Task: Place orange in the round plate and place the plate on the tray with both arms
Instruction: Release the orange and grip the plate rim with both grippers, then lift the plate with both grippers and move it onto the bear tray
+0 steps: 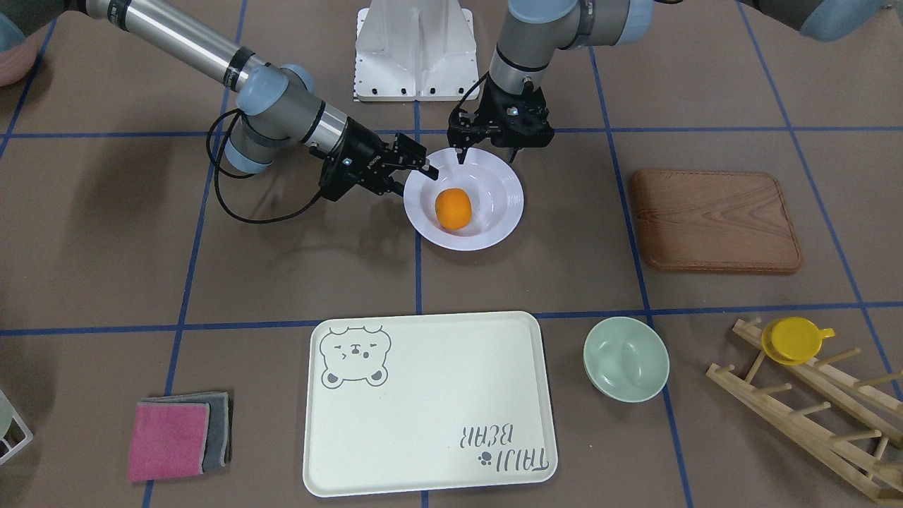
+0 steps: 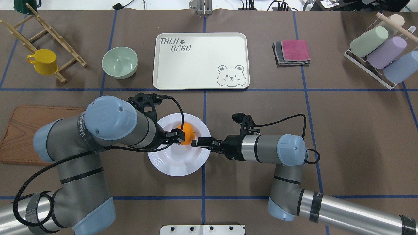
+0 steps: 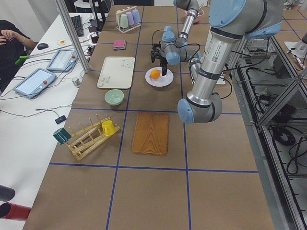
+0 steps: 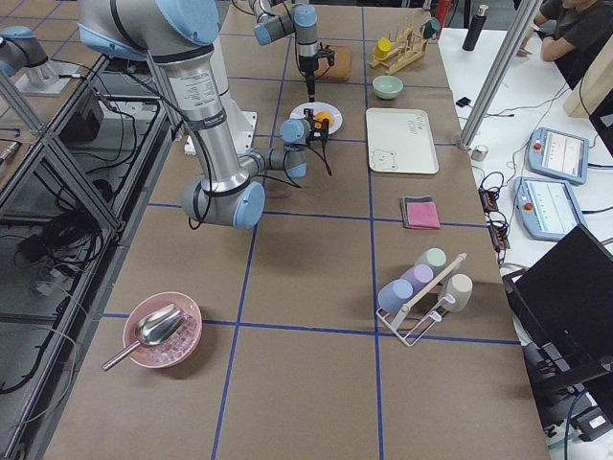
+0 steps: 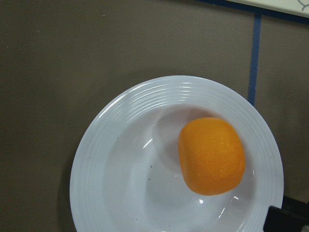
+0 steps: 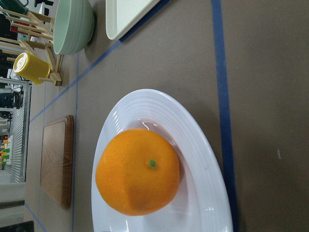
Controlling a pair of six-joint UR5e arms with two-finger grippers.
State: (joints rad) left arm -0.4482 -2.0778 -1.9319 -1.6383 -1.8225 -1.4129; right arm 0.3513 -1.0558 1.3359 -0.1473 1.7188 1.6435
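My right gripper should grab the plate by its rim (image 1: 415, 196) next, so that the plate's centre stays free to hold the orange on the way to the tray (image 1: 430, 402).
The orange (image 1: 453, 208) lies in the sunken centre of the round plate (image 1: 508, 204), which rests on the brown table mat behind the tray (image 1: 430, 402). The cream tray holds nothing. My left gripper (image 1: 487, 154) hovers open over the plate's rim on the robot's side, fingers spread and holding nothing. My right gripper (image 1: 425, 164) reaches in sideways at the plate's rim, its fingers stacked one above the other with a gap, open. The overhead view shows its tip (image 2: 196, 143) just over the rim beside the orange (image 2: 186, 136). Both wrist views show the orange (image 5: 211, 155) (image 6: 137, 171) with no fingers around it.
A wooden board (image 1: 712, 219) lies on the plate's left-arm side. A pale-green bowl (image 1: 626, 358) sits next to the tray, and a yellow cup (image 1: 794, 340) hangs on a wooden rack. Folded cloths (image 1: 176, 437) lie on the tray's other side. A cup rack (image 2: 378, 52) stands far right.
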